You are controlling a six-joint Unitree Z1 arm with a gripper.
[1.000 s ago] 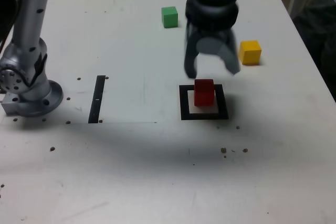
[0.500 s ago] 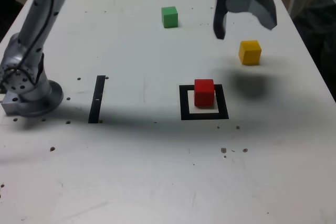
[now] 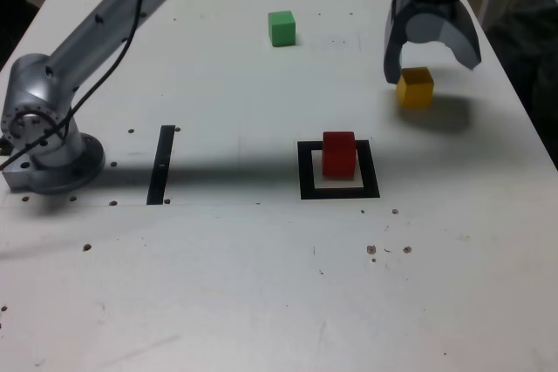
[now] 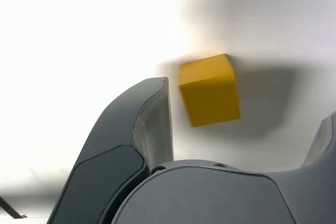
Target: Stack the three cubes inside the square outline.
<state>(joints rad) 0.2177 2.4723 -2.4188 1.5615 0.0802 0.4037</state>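
My fingers are above the yellow cube in the wrist view and would miss it if I closed now. My gripper needs to move lower before it closes.
The red cube (image 3: 339, 153) stands inside the square outline (image 3: 306, 177), near its far edge. At the exterior view's right the yellow cube (image 3: 415, 86) rests on the table, with my gripper (image 3: 432, 64) open just above it and off to one side, the cube close by one finger and nothing between them. In the wrist view the yellow cube (image 4: 210, 89) lies just beyond one grey finger (image 4: 155, 119), untouched. The green cube (image 3: 282, 28) sits alone at the far middle of the table.
The arm's grey base (image 3: 44, 141) stands at the exterior view's left. A narrow black strip (image 3: 161, 164) lies between base and outline. The table's right edge (image 3: 514, 84) runs close to the yellow cube. Small dark specks dot the white surface.
The gripper moved away from above the red cube, swung to the exterior view's right and far side, stayed wide open, and now hangs over the yellow cube. The cubes have stayed put.
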